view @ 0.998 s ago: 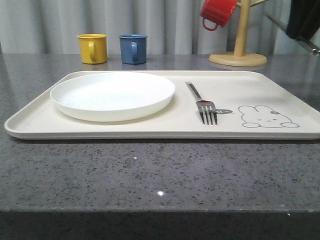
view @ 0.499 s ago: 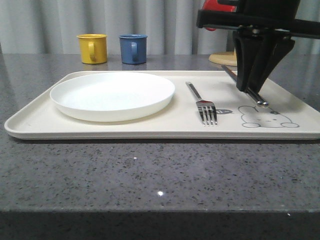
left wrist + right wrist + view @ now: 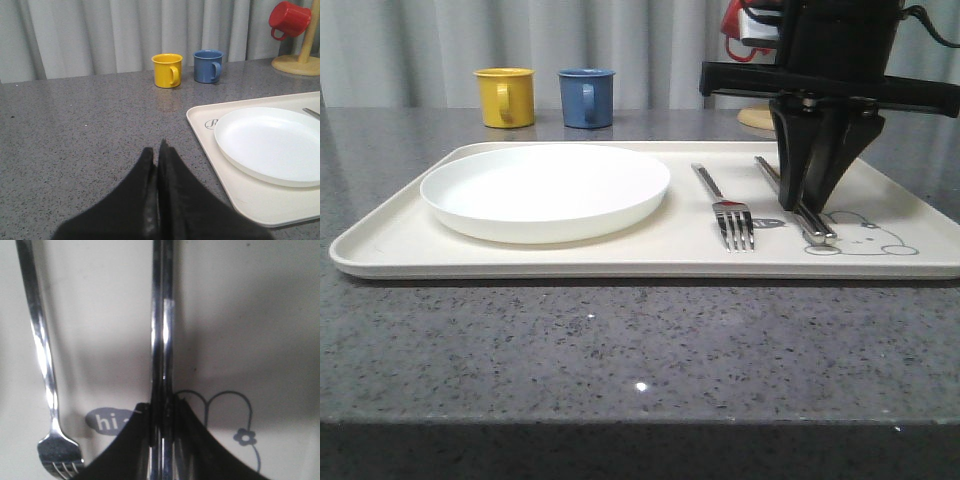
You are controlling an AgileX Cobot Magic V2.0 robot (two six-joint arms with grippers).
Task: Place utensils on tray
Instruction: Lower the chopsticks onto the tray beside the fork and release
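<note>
The chopsticks lie low along the tray beside the fork [image 3: 725,207], so my right gripper should open.
The cream tray [image 3: 400,235] lies on the grey counter and carries a silver fork [image 3: 725,207] to the right of a white plate. My right gripper [image 3: 808,204] stands over the tray's right side, shut on a pair of silver chopsticks [image 3: 782,186] that lie low along the tray beside the fork. In the right wrist view the chopsticks [image 3: 162,320] run straight out from the closed fingers, with the fork [image 3: 42,360] parallel to them and the tray's [image 3: 260,310] "hi" bubble and rabbit drawing underneath. My left gripper [image 3: 157,152] is shut and holds nothing, above bare counter beside the tray [image 3: 235,192].
A white plate [image 3: 545,190] fills the tray's left half. A yellow mug [image 3: 506,96] and a blue mug [image 3: 587,97] stand behind the tray. A red mug [image 3: 735,25] hangs on a wooden stand [image 3: 757,117] at the back right.
My right arm came into view from the upper right with the chopsticks and has lowered them leftward towards the tray, close beside the fork. The fork and plate have not moved.
</note>
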